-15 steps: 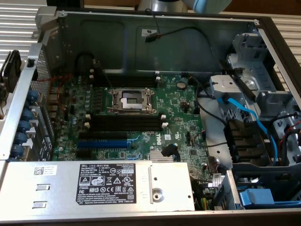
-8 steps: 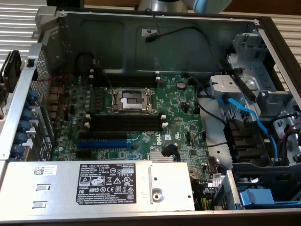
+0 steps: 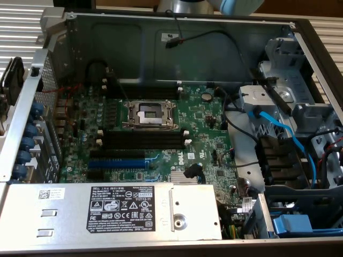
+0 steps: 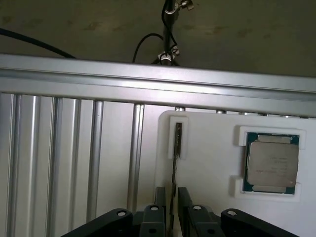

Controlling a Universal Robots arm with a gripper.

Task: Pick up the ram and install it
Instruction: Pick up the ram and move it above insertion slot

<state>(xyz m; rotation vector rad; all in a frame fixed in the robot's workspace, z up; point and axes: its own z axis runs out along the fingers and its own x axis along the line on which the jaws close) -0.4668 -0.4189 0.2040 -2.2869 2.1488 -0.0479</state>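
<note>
The robot's gripper will take hold of the ram by the middle of its upper edge [image 4: 172, 200], which is free, while the white slot wraps the ram's end.
The ram [image 4: 177, 140] stands on edge in a slot of a white holder tray [image 4: 207, 128], so it looks like a thin dark strip. My gripper [image 4: 172, 197] is at the strip's near end. Its two black fingers [image 4: 160, 197] stand on either side of the ram with small gaps, open and not clamping it. In the exterior view the open computer case shows the green motherboard [image 3: 203, 115] with long black empty memory slots [image 3: 142, 140] beside the CPU socket [image 3: 150, 113].
A CPU chip [image 4: 272, 165] lies in another pocket of the white tray. Aluminium rails [image 4: 74, 163] run beside the tray. Inside the case are a blue expansion slot [image 3: 117, 162], a grey power supply [image 3: 107, 206], and a drive cage with blue cables [image 3: 289, 107].
</note>
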